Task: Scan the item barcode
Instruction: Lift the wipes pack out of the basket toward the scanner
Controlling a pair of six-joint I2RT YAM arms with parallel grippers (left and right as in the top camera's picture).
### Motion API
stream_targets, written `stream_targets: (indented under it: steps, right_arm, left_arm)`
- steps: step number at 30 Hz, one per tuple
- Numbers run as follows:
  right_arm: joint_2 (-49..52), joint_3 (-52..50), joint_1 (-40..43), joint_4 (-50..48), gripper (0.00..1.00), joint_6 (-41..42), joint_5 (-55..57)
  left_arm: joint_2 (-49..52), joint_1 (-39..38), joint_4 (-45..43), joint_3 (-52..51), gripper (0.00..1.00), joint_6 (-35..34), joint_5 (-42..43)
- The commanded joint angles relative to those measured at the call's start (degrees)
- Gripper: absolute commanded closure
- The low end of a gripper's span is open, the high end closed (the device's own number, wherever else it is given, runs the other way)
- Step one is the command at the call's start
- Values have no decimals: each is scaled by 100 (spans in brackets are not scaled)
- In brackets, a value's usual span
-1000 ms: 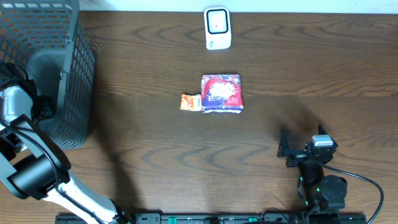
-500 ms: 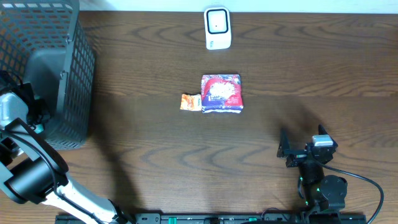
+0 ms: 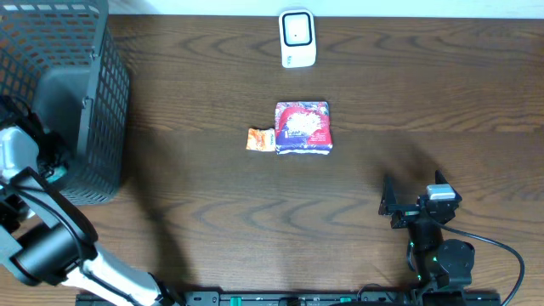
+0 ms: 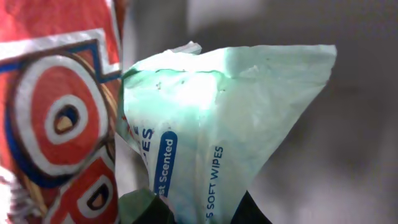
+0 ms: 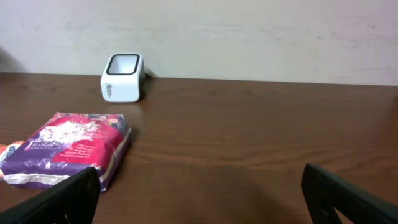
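My left gripper's fingers are closed on the lower end of the pack, so the soft wipes pack would come up out of the basket if I lifted my left gripper now.
In the left wrist view a pale green pack of soft wipes fills the middle. My left gripper is shut on its lower end, with the dark fingertips on either side. From overhead, the left arm reaches into the grey mesh basket at the far left. The white barcode scanner stands at the table's back edge. My right gripper rests open at the front right, nothing between its fingers.
A red and white printed packet lies against the wipes inside the basket. A purple packet and a small orange sachet lie mid-table, in front of the scanner.
My left gripper has closed on the wipes pack inside the basket, and the left arm has shifted slightly. The right arm has not moved.
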State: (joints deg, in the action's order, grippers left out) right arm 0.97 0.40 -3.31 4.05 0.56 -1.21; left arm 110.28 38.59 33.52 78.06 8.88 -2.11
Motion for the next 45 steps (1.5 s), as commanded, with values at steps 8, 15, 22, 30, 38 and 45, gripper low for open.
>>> stream_targets:
  steps: [8, 15, 22, 30, 38, 45]
  right_arm:
    - [-22, -4, -48, 28, 1, -85, 46]
    - [-22, -4, -48, 28, 1, -85, 46]
    - [-22, -4, -48, 28, 1, -83, 46]
    - [-22, -4, -48, 28, 1, -83, 46]
    - [-22, -4, -48, 28, 1, -83, 46]
    - [-22, -4, -48, 28, 1, -83, 46]
  left_arm:
    - [-2103, -269, -839, 31, 93, -1143, 3032]
    - [-2697, -284, -1005, 31, 93, -1613, 3211]
    - [-3351, -297, -2103, 31, 93, -2610, 4524]
    - [-3834, -1198, -3215, 28, 93, -4605, 5316]
    - [-3609, -3342, -2857, 11, 92, -3611, 5307]
    - [-3167, -4444, -1910, 11, 93, -2765, 4059]
